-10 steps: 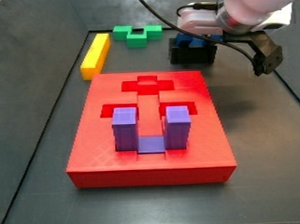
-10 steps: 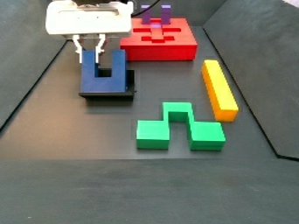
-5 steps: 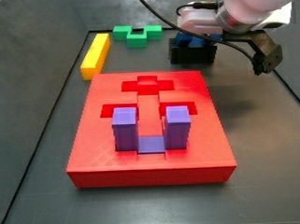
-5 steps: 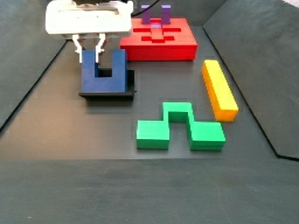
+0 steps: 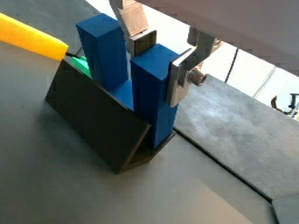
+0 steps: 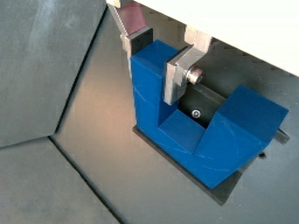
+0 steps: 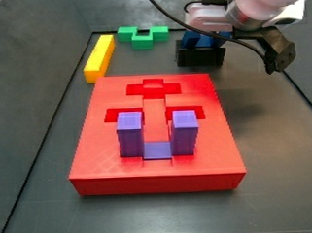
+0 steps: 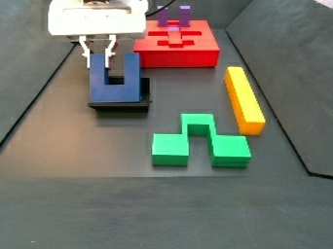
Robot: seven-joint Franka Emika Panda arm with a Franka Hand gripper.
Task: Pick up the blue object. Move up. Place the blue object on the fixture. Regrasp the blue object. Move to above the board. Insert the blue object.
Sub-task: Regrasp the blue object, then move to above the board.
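My gripper already holds the blue object by the top of one upright prong (image 5: 155, 63), so next it should lift it off the black fixture and carry it above the red board for insertion.
The blue object (image 5: 146, 87) stands upright in the black fixture (image 5: 93, 122), prongs up. My gripper (image 5: 162, 61) is closed on the top of one prong. The same prong sits between the fingers in a wrist view where the gripper (image 6: 159, 63) is over the blue object (image 6: 198, 122). In both side views the gripper (image 7: 209, 24) (image 8: 104, 56) hangs over the blue object (image 7: 198, 41) (image 8: 115, 80) on the fixture (image 7: 199, 58) (image 8: 117, 104). The red board (image 7: 108, 159) (image 8: 196, 56) lies apart.
A purple U-shaped block (image 7: 153, 133) stands in the board. A green block (image 8: 198, 141) and a yellow bar (image 8: 243, 97) lie on the dark floor beside the fixture. Raised edges border the floor.
The gripper has risen slightly. The blue object has risen with it, and the fixture has stayed where it was.
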